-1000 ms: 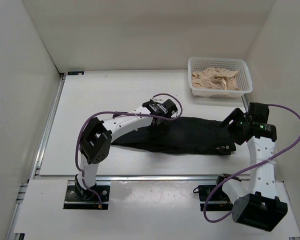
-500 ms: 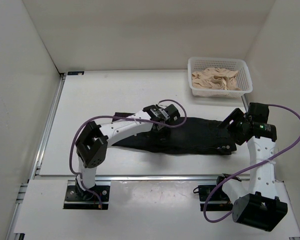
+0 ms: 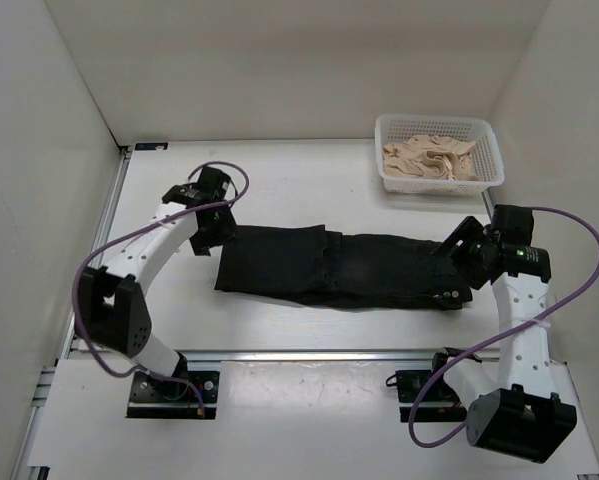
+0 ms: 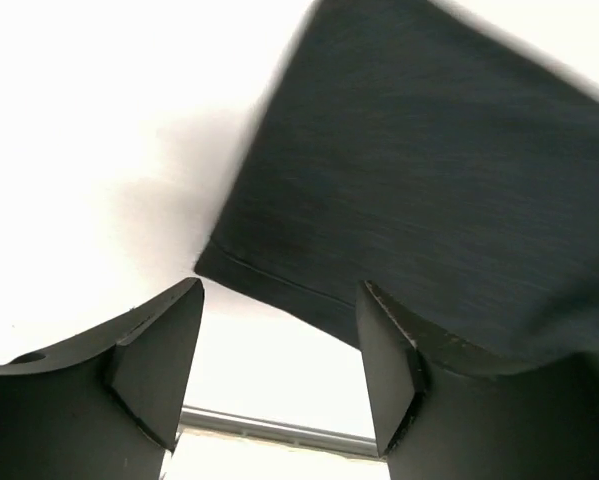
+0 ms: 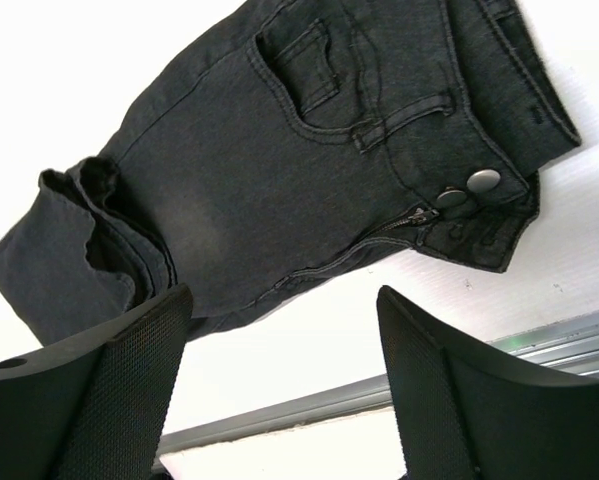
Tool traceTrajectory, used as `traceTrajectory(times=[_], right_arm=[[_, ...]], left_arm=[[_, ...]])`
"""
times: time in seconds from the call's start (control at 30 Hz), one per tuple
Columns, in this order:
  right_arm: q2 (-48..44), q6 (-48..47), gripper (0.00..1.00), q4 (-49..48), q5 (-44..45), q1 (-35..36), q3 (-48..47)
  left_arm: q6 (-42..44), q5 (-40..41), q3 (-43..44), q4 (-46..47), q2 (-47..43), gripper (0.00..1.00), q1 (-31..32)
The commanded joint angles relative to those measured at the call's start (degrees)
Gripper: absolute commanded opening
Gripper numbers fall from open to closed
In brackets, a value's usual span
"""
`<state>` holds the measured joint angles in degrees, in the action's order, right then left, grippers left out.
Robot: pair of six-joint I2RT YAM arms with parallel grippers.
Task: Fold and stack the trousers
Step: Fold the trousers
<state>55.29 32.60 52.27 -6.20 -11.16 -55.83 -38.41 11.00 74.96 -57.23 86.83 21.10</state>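
My left gripper's fingers are wide open at the folded edge (image 3: 220, 280) of the legs, so the trousers (image 3: 339, 268) would stay lying on the tabletop if I lifted the gripper now.
The black trousers (image 3: 339, 268) lie flat in a long band across the middle of the table. Their waist, with two metal buttons (image 5: 469, 186), is at the right end, and a fold (image 4: 279, 285) is at the left end, with the hems lying at the middle. My left gripper (image 3: 203, 240) hovers just off that left end, open, with nothing between its fingers (image 4: 164, 350). My right gripper (image 3: 450, 270) hangs over the waist end, open and empty, its pads (image 5: 129, 370) apart from the trousers (image 5: 309, 170).
A white basket (image 3: 491, 150) holding beige cloth (image 3: 431, 160) stands at the back right. White walls close in the table on the left, back and right. A metal rail (image 3: 309, 353) runs along the near edge.
My left gripper opened, let go of the trousers and swung from their middle to beyond their left end. That end now lies flat and squared. The right arm stayed put.
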Motion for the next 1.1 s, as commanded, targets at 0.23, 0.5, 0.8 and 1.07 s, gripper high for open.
traceTrajectory(times=[0.23, 0.5, 0.8, 1.07], right_arm=[[0.79, -5.0, 0.77, -1.03, -3.38, 4.04, -3.49], [1.31, -5.0, 0.78, -1.03, -3.38, 4.57, -2.97], [3.86, -9.13, 0.78, -1.03, -4.88, 5.09, -1.3], [7.64, -9.94, 0.78, -1.03, -4.61, 9.48, 0.29]], left_arm=[[4.21, -9.42, -8.08, 10.39, 10.98, 0.82, -10.46], [6.16, -15.3, -6.85, 12.06, 18.91, 0.39, -10.47], [7.39, -11.55, -1.15, 9.34, 9.52, 0.1, -13.19], [12.04, 0.94, 14.85, -1.46, 5.55, 0.1, -15.3]])
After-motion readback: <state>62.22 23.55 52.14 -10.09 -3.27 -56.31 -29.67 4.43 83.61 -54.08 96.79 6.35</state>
